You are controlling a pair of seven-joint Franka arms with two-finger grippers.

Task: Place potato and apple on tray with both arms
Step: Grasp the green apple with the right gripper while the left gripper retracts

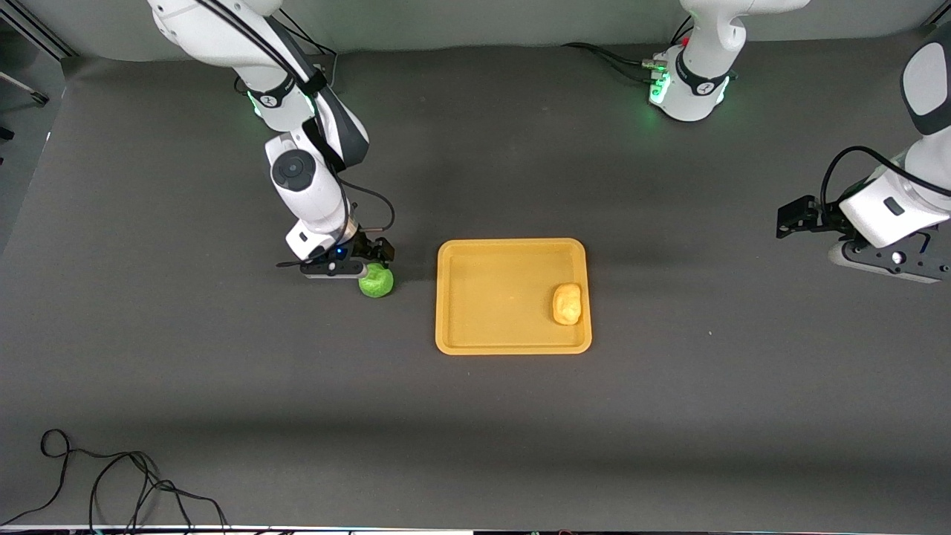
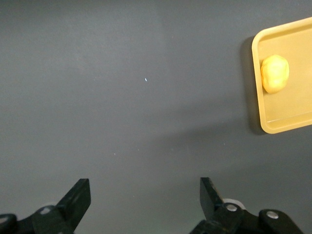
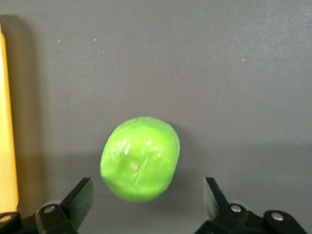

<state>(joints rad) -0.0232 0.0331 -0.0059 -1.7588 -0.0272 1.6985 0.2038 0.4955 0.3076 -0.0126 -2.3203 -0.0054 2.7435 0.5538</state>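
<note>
My right fingers stop short of the near side of the green apple and would miss it if they closed now. My right gripper should move about 4 cm outward over the apple and about 3 cm down before it closes.
The green apple (image 1: 377,282) lies on the dark table beside the tray (image 1: 513,343), toward the right arm's end. My right gripper (image 1: 369,269) is low, just short of it, and open; in the right wrist view the apple (image 3: 140,158) sits just beyond the spread fingers (image 3: 80,195), touching neither. The yellow-orange potato (image 1: 567,304) lies in the tray near its rim at the left arm's end. My left gripper (image 1: 884,260) is open and empty over bare table at the left arm's end; its wrist view (image 2: 145,195) shows the potato (image 2: 275,73) and a tray corner (image 2: 282,127).
A loose black cable (image 1: 111,483) lies on the table near the front camera at the right arm's end. The tray's edge (image 3: 6,146) shows beside the apple in the right wrist view. Cables run from the left arm's base (image 1: 691,82).
</note>
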